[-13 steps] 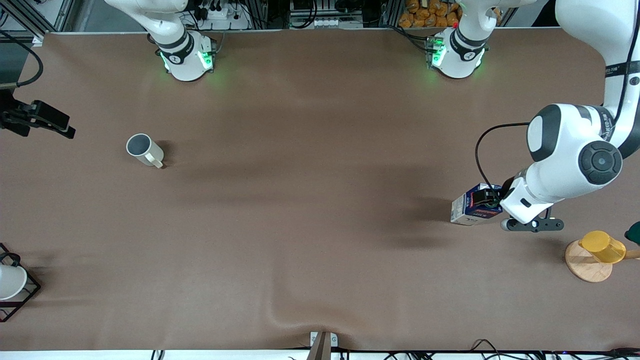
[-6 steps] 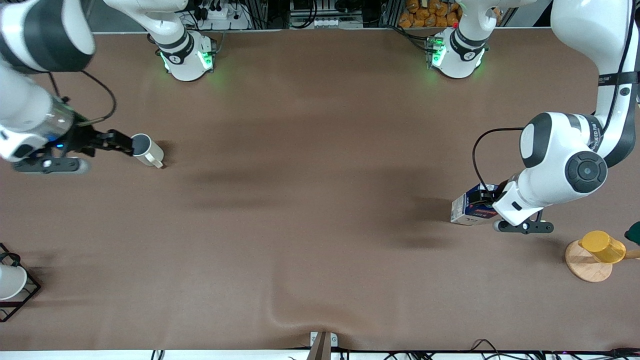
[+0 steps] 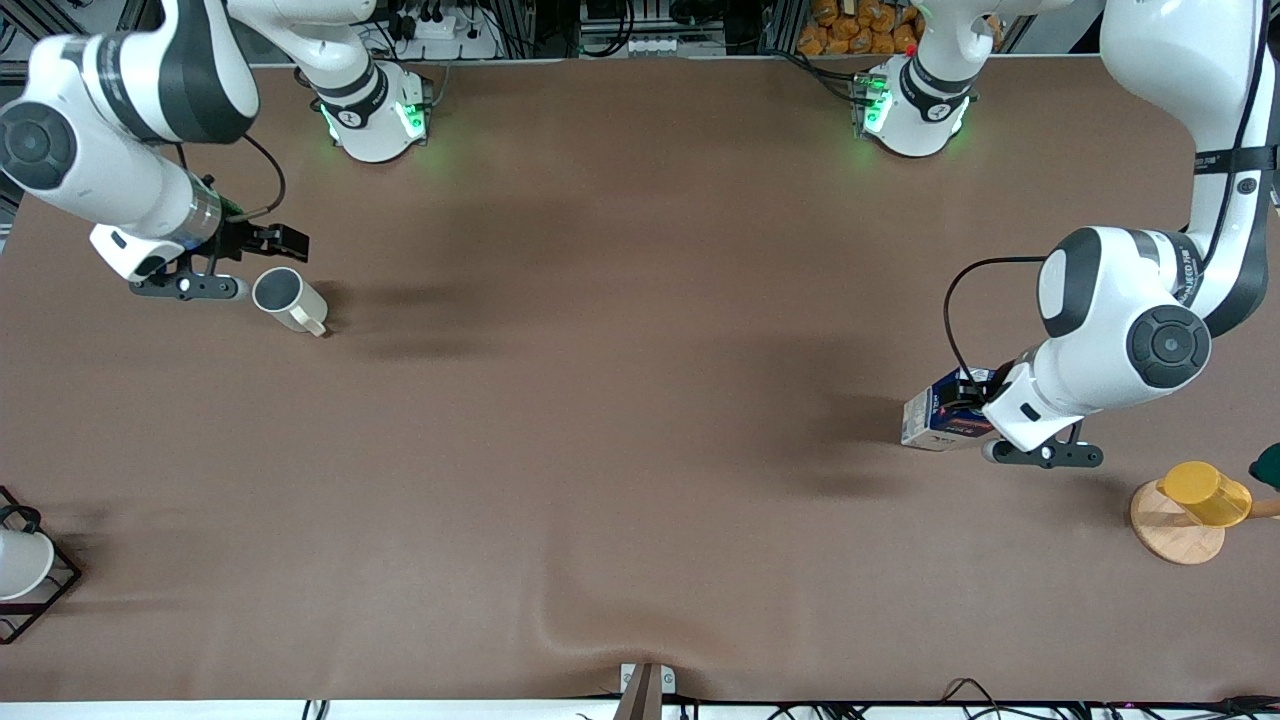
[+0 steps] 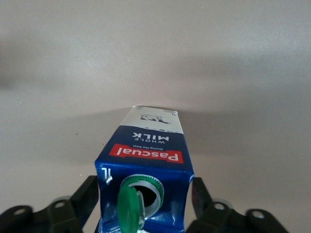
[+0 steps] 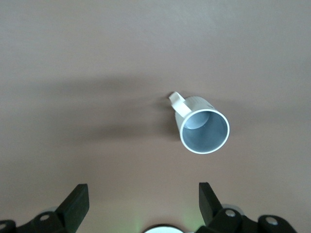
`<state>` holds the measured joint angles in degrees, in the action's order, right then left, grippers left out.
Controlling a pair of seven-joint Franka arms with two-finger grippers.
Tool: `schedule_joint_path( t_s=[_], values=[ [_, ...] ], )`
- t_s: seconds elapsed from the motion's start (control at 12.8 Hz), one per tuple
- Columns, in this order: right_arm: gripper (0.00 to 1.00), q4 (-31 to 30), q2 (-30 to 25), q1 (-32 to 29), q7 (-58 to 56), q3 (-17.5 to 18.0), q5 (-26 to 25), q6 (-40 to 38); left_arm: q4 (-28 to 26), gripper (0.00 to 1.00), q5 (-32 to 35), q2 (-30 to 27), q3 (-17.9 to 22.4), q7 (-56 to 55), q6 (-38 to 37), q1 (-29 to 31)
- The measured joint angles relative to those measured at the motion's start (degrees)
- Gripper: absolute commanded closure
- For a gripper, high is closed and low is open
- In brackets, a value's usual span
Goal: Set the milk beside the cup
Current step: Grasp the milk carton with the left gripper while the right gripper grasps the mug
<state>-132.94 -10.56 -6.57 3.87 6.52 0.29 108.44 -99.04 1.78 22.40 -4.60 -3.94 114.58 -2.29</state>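
Note:
The cup needs to go where the milk [image 3: 932, 420] can stand beside it, so my right gripper should grab the cup by its rim [image 3: 300, 288] next.
The milk [image 3: 932, 420], a dark blue carton with a red band and an open green cap, stands on the table toward the left arm's end. My left gripper [image 3: 963, 396] is shut on its top, one finger against each side, as the left wrist view shows for the gripper [image 4: 146, 190] and the milk [image 4: 148, 145]. The cup [image 3: 288, 298], a cream-white mug with a grey inside, stands toward the right arm's end. My right gripper [image 3: 288, 242] is open and empty, over bare table just beside the cup. In the right wrist view the cup [image 5: 204, 130] lies ahead of the gripper [image 5: 143, 196].
A yellow cup [image 3: 1205, 492] on a wooden disc [image 3: 1172, 538] stands near the milk, nearer to the front camera. A white cup in a black wire rack [image 3: 55, 585] is at the right arm's end. The brown cloth has a wrinkle [image 3: 570, 630] near the front edge.
My right arm has swung in from the table's end to beside the cup. My left gripper has shifted slightly over the milk; the carton has stayed in place.

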Motion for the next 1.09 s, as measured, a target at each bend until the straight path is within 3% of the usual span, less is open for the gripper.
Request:
schedule_joint_path(
  t_s=[0.31,0.62,0.7,0.78,0.94,1.01,1.09],
  values=[
    [0.00,-11.9,1.6,-6.1,-0.7,-0.4,-0.1,15.6,0.0,0.39,0.0,0.0,0.0,0.5,0.0,0.0],
    [0.00,-14.0,10.7,-6.3,-2.0,-0.2,-0.1,26.5,0.2,0.39,0.1,0.0,0.0,0.5,0.0,0.0],
    [0.13,-14.0,12.9,-6.3,-2.8,-0.1,-0.2,28.5,0.3,0.38,0.1,0.0,0.0,0.5,0.0,0.0],
    [0.35,-13.9,15.0,-6.3,-4.0,-0.1,-0.2,30.4,0.4,0.38,0.1,0.0,0.0,0.5,-0.1,0.0],
    [0.90,-13.8,17.7,-6.3,-6.2,-0.2,-0.2,32.1,1.3,0.38,0.1,-0.1,-0.3,0.5,-0.8,-0.1],
    [1.00,-13.6,18.1,-6.3,-7.1,-0.2,-0.2,32.1,1.9,0.38,0.1,-0.1,-0.7,0.4,-1.7,-0.3],
    [1.00,-13.5,18.1,-6.3,-7.8,-0.2,-0.2,31.8,2.8,0.38,0.0,-0.1,-1.2,0.3,-2.8,-0.5]
  ],
)
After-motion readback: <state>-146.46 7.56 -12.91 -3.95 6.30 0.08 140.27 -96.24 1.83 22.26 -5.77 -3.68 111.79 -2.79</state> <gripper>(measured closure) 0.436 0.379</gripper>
